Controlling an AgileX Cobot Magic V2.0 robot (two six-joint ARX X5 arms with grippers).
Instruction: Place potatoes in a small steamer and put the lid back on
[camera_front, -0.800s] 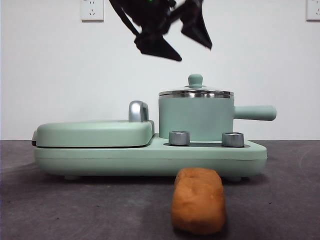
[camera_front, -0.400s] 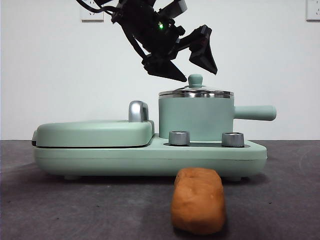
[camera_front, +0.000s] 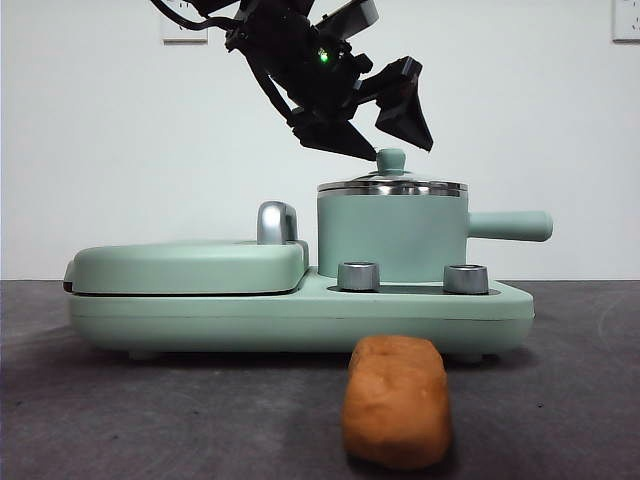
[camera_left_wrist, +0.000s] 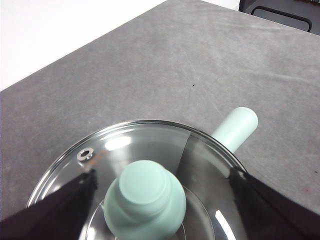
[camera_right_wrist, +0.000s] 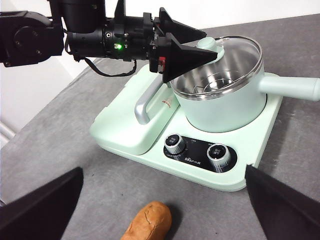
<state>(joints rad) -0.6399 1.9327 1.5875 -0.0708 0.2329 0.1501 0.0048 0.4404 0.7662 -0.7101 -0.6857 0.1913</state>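
Observation:
The glass lid has a knob to hold, so my left gripper needs to grab it next by its mint-green knob (camera_front: 391, 160) to get the potatoes into the steamer (camera_front: 392, 235).
The small steamer (camera_front: 392, 235) stands on the right half of a mint-green cooker base (camera_front: 300, 312), its stubby handle pointing right. The glass lid (camera_front: 392, 186) rests on the pot, its mint knob (camera_left_wrist: 145, 200) on top. My left gripper (camera_front: 397, 150) hangs open just above the lid, one jaw on each side of the knob and neither touching it. The potato (camera_front: 396, 400), an orange-brown lump, lies on the dark table in front of the cooker. My right gripper (camera_right_wrist: 164, 170) is open and holds nothing, high over the table's near side with the potato (camera_right_wrist: 149, 221) below it.
A flat griddle cover (camera_front: 190, 265) with a chrome handle (camera_front: 277, 222) takes up the cooker's left half. Two steel dials (camera_front: 358, 276) (camera_front: 465, 278) sit on the front below the pot. A white wall with sockets stands behind.
My left gripper has come down from high above the pot until its open jaws flank the lid's knob. In the last half second it barely moved. Potato, pot and lid stayed put.

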